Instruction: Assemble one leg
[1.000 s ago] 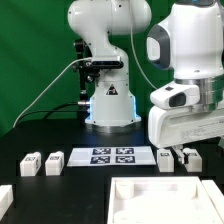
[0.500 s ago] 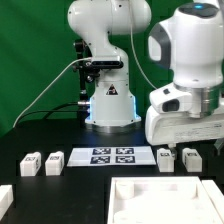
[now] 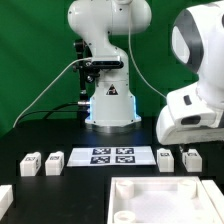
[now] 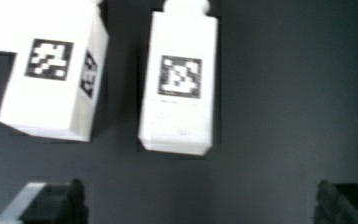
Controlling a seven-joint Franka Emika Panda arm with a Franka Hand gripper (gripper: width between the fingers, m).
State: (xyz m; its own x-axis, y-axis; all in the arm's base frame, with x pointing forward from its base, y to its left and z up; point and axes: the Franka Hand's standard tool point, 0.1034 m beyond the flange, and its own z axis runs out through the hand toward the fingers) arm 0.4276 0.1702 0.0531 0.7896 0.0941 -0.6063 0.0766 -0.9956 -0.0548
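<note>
My gripper moves toward its end before closing on the white leg, since in the wrist view my fingers are short of the white leg's end (image 4: 176, 146).
Several white legs with black-and-white tags lie on the black table. In the exterior view two are at the left (image 3: 30, 163) (image 3: 53, 162) and two at the right (image 3: 166, 158) (image 3: 190, 160). The arm's white hand (image 3: 192, 118) hovers above the right pair. The wrist view shows two legs side by side (image 4: 55, 80) (image 4: 181, 85) on the table ahead of my gripper (image 4: 201, 205). Its dark fingers (image 4: 51, 200) (image 4: 350, 200) stand wide apart, with nothing between them. The gripper is above the legs and touches neither.
The marker board (image 3: 112, 156) lies between the two pairs of legs. A wide white tray-like panel (image 3: 150, 185) sits at the front. Another white part (image 3: 5, 198) shows at the front left edge. The robot base (image 3: 110, 100) stands behind.
The arm's hand has moved toward the exterior view's right and risen a little, turning as it went. The legs and the panel have not moved.
</note>
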